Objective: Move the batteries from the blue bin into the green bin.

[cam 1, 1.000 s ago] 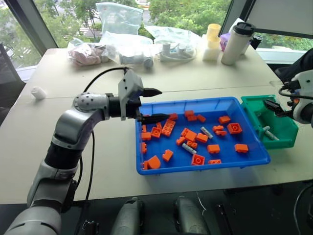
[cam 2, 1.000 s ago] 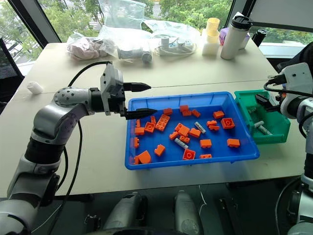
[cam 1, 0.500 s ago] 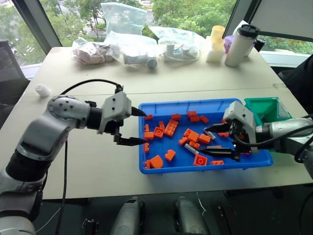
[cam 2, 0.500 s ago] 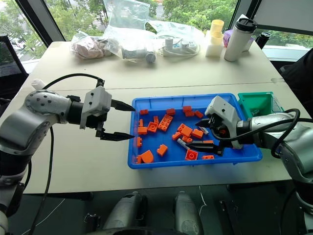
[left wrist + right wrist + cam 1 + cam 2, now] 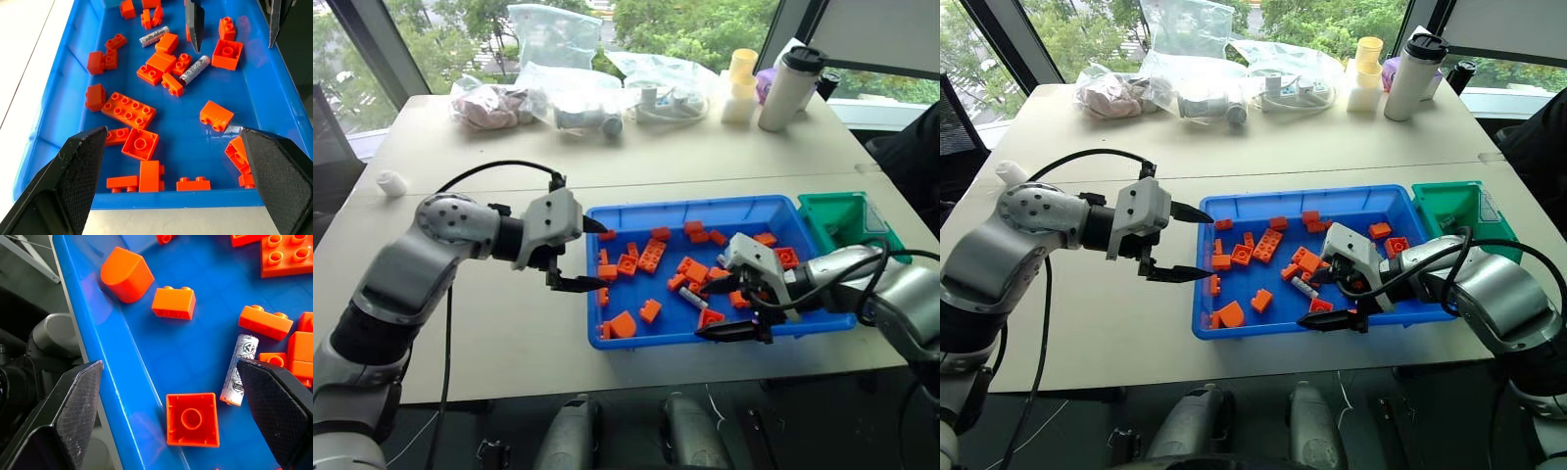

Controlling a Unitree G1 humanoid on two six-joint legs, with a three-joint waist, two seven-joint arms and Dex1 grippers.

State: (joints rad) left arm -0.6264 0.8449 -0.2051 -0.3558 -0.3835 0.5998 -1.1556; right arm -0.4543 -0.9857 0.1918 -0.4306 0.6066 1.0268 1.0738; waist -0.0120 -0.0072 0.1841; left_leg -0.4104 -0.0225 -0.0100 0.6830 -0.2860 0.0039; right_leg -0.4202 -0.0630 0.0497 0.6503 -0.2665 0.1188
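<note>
My right gripper's fingers are still above the battery and the bin's rim in the right wrist view. It should move about 4 cm across, toward the battery, and about 3 cm down first, then close on the battery.
The blue bin lies on the table and holds many orange bricks. One battery lies mid-bin; the left wrist view shows two batteries. My right gripper is open, low over the bin's near part and pointing left. The battery lies below its fingers, close to one of them, beside a square orange brick. My left gripper hangs open and empty at the bin's left rim. The green bin stands against the blue bin's right end.
Along the table's far side lie clear plastic bags, a white tumbler and a yellow-and-white container. A small white object sits at the far left. The table's front edge runs just below the blue bin.
My right gripper swung left from the green bin and came down low over the blue bin's near part. My left gripper drew back to the bin's left rim and sank a little.
</note>
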